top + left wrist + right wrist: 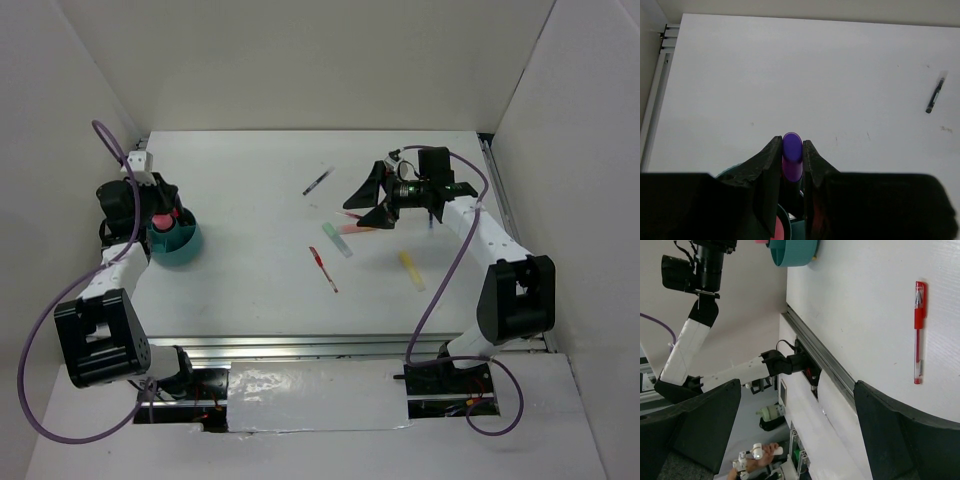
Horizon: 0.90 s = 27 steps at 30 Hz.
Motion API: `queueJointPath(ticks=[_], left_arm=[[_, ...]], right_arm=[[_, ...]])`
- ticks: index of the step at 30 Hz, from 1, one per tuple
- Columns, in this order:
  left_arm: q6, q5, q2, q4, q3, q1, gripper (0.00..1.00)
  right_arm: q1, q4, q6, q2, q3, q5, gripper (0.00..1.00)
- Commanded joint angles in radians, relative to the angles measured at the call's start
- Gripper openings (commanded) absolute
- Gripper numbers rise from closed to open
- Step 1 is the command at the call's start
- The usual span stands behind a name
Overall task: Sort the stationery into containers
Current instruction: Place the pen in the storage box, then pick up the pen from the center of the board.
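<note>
The purple-black marker (792,159) is upright, its dark lower end within the teal cup's rim, and would end inside the cup, so it is now time for my left gripper to release it.
My left gripper (792,143) is shut on a purple-black marker (792,159) and holds it upright over the teal cup (185,250). The cup's rim (798,229) shows below the jaws, and a pink highlighter (158,216) stands in it. My right gripper (369,200) is open and empty, tilted sideways above the table's middle right; its jaws stand wide apart in the right wrist view (796,386). On the table lie a dark pen (317,181), a pastel green highlighter (337,240), a pink one (357,229), a red pen (323,268) and a yellow highlighter (411,270).
White walls close in the table at the back and both sides. A metal rail (330,347) runs along the near edge. The right wrist view shows the red pen (918,330), the cup (792,251) and the left arm (690,335).
</note>
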Motion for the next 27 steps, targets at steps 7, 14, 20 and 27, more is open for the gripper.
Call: queueJointPath(ticks=[7, 14, 20, 27], left_arm=[[-0.041, 0.020, -0.020, 0.018, 0.012, 0.024, 0.37], [-0.035, 0.040, -0.103, -0.015, -0.010, 0.030, 0.65], [-0.004, 0.121, -0.212, -0.082, 0.062, 0.035, 0.62], [0.246, 0.276, -0.318, -0.497, 0.231, -0.085, 0.60]], right_arm=[[-0.006, -0.085, -0.144, 0.012, 0.062, 0.006, 1.00], [-0.018, -0.206, -0.276, 0.013, 0.116, 0.089, 1.00], [-0.043, -0.434, -0.546, 0.021, 0.199, 0.305, 0.91], [-0.054, -0.540, -0.871, 0.096, 0.153, 0.814, 0.64]])
